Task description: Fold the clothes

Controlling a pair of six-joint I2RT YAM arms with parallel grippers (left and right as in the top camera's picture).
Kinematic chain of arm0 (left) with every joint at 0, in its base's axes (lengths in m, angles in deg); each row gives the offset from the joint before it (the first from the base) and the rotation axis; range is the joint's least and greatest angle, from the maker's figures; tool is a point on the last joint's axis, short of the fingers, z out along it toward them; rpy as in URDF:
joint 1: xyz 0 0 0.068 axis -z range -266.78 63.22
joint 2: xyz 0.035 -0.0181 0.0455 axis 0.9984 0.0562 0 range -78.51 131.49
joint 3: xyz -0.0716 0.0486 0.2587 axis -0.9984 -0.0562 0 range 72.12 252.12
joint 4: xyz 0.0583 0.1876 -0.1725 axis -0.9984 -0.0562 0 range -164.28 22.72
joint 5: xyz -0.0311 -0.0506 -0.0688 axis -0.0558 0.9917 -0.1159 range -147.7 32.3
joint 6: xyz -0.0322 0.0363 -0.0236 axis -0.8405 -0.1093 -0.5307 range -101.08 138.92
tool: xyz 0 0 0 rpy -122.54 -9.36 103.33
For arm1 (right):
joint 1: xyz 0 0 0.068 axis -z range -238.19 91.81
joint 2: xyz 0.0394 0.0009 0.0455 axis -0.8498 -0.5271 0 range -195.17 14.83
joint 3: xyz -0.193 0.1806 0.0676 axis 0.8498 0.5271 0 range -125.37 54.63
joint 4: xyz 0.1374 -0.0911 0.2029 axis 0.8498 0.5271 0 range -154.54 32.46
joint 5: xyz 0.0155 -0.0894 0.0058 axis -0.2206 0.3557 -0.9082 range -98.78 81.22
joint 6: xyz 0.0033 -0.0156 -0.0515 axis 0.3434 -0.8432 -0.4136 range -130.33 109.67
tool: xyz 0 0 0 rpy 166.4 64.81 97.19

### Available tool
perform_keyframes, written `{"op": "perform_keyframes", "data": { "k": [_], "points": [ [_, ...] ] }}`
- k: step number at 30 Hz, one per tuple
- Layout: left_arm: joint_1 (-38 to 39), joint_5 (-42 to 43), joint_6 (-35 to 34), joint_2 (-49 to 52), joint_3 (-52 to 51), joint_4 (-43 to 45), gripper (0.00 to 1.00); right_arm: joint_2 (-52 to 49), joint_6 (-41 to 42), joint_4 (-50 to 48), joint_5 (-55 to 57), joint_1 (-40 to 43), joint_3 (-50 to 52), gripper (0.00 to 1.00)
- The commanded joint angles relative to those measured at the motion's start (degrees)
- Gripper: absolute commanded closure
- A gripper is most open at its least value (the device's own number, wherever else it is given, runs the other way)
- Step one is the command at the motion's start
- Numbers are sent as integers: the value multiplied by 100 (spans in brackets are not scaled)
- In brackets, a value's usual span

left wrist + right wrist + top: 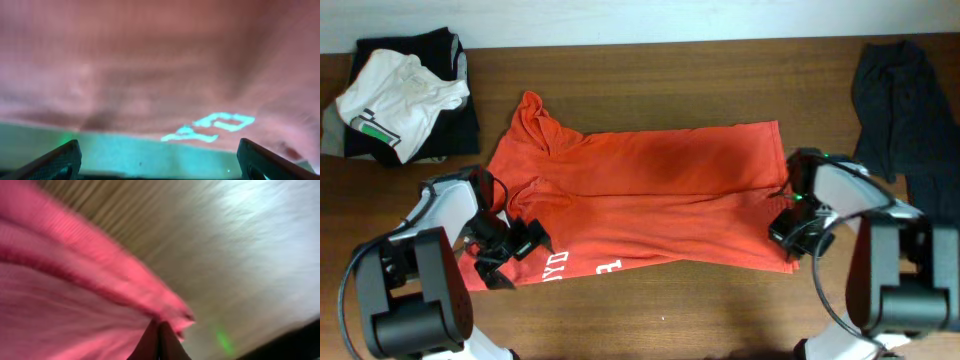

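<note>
My left gripper is next to grab the red-orange T-shirt by its far edge (584, 135) beside the sleeve and fold the T-shirt's far side toward its near edge (642, 265).
The red-orange T-shirt (640, 195) lies spread on the wooden table, its collar to the left and its hem to the right. Part of its white lettering (560, 265) shows along the near edge. My left gripper (510, 245) is open at the shirt's near left edge. In the left wrist view its fingers (159, 150) stand wide apart just short of the fabric (150, 65), with nothing between them. My right gripper (790, 225) is at the shirt's near right hem. In the right wrist view its fingers (160, 332) are shut on the fabric edge (75, 295).
A white T-shirt with a green stripe (395, 100) lies on a dark folded garment (455, 60) at the back left. A dark grey garment (900, 110) lies at the right edge. Bare wood (670, 310) runs along the table's front.
</note>
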Motion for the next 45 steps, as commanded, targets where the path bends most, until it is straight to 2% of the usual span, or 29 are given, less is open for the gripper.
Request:
{"op": "perform_keyframes", "data": {
  "k": [1, 2, 3, 4, 5, 6, 7, 11, 14, 15, 20, 23, 30, 39, 40, 41, 42, 45],
  "points": [
    [17, 125, -96, -960, -184, -68, 1, 748, -483, 46, 258, 472, -42, 96],
    [17, 125, -186, -1329, -184, -31, 1, 955, -634, 50, 249, 623, -111, 96],
    [17, 125, -186, -1943, -168, 337, 1, 1220, -992, 44, 103, 730, -343, 91],
    [46, 153, -181, -2341, -111, 669, 1, 1340, -1276, 46, -129, 732, -584, 73],
    [138, 170, -170, -2614, -13, 999, 1, 1410, -1569, 44, -457, 721, -883, 34],
    [304, 175, 2, -2787, 131, 1412, 1, 1419, -1818, 42, -896, 702, -1255, 4],
    [509, 175, 236, -2815, 313, 1799, 1, 1412, -2031, 0, -1172, 682, -1550, 1],
    [1239, 116, 503, -2223, 1156, 2846, 1, 1320, -2522, -42, -1495, 557, -2605, 1],
    [1521, -7, 715, -968, 1989, 2859, 1, 1261, -2518, -9, -1497, 560, -2734, 1],
    [1554, -101, 723, -249, 2413, 2855, 1, 1207, -2520, 98, -1495, 560, -2728, 1],
    [1537, -623, 166, 1261, 3152, 2682, 1, 841, -2647, 413, -1475, 560, -2702, 0],
    [1440, -874, 26, 1519, 3152, 2723, 1, 610, -2660, 468, -1467, 535, -2702, 0],
    [1349, -890, -79, 2100, 3152, 2776, 1, 435, -2667, 487, -1469, 435, -2669, 0],
    [1349, -844, -11, 2135, 3338, 2935, 1, 363, -2664, 450, -1257, 339, -2664, 0],
    [1351, -826, 0, 2135, 3403, 2898, 1, 321, -2664, 450, -1257, 339, -2664, 1],
    [1351, -739, 9, 2135, 3456, 2857, 9, 267, -2664, 450, -1257, 339, -2664, 0],
    [1351, -697, 7, 2135, 3517, 2780, 11, 201, -2667, 450, -1255, 339, -2664, 0],
    [1353, -697, 7, 2135, 3694, 2625, 11, -35, -2664, 413, -1252, 339, -2636, 1]
  ]
}}
